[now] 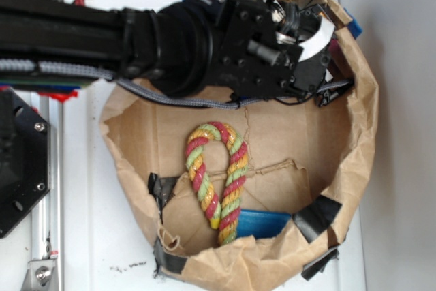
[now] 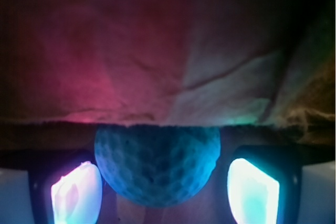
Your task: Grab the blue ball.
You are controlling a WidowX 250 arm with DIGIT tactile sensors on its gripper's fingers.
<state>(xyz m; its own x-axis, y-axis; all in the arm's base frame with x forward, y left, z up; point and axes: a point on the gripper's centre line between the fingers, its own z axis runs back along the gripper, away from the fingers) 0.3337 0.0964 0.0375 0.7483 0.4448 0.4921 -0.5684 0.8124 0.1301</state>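
Note:
The blue ball lies beside the bag's crumpled paper side. The gripper pinches the ball's dimpled sides next to get hold of it.
In the wrist view the blue ball fills the space between my two glowing pads, resting on the bag floor against a crumpled brown paper wall. My gripper is open and straddles it: the left pad is at the ball's side, while a narrow dark gap shows at the right pad. In the exterior view my gripper is down in the upper right corner of the paper bag, and the arm hides the ball there.
A striped red, yellow and green candy cane lies in the middle of the bag floor. A flat blue block sits near the lower wall. Black tape patches hold the crumpled rim. A metal rail runs on the left.

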